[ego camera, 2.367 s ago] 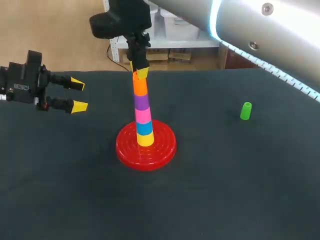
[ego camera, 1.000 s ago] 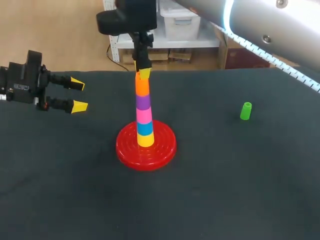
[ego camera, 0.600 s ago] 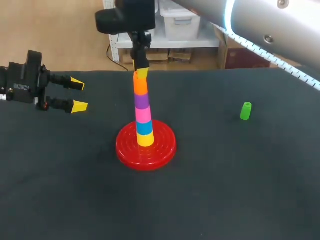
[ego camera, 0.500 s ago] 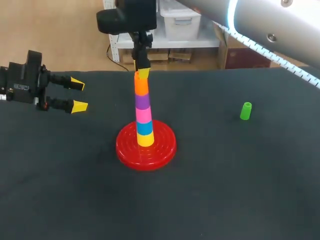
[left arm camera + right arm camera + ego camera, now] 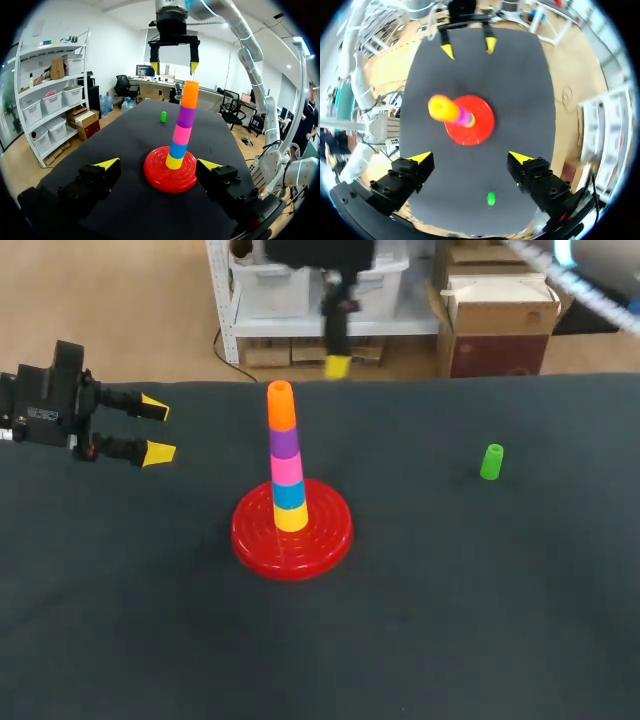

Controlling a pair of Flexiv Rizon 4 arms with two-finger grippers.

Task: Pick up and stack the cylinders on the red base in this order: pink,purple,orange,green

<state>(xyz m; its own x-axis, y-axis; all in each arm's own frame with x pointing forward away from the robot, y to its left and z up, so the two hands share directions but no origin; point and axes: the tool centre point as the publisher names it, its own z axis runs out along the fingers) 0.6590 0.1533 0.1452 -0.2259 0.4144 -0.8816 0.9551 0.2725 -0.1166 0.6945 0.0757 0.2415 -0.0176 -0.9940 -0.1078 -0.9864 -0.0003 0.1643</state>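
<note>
I should next use my right gripper to grab the green cylinder by its narrow top end (image 5: 494, 452). Then it can cap the orange cylinder (image 5: 281, 408) on the stack.
A red base (image 5: 250, 540) holds a stack, from the bottom up: yellow, blue, pink (image 5: 287, 469), purple (image 5: 284, 442), and orange cylinder (image 5: 281, 408) on top. The green cylinder (image 5: 491, 461) stands alone on the table to the right. My right gripper (image 5: 338, 365) hangs open high above, behind and to the right of the stack; it holds nothing. In its own view, the right gripper (image 5: 470, 157) looks down on the stack (image 5: 442, 107) and the green cylinder (image 5: 491, 198). My left gripper (image 5: 150, 430) is open at the far left, facing the stack (image 5: 185, 116).
The table is a dark mat (image 5: 450, 620). Nothing else stands on it besides the base and the green cylinder. My left arm's black wrist (image 5: 45, 405) sits over the table's left edge.
My right gripper has opened, let go of the orange cylinder and risen up and to the right, away from the stack. The orange cylinder stays on top. The left arm has not moved.
</note>
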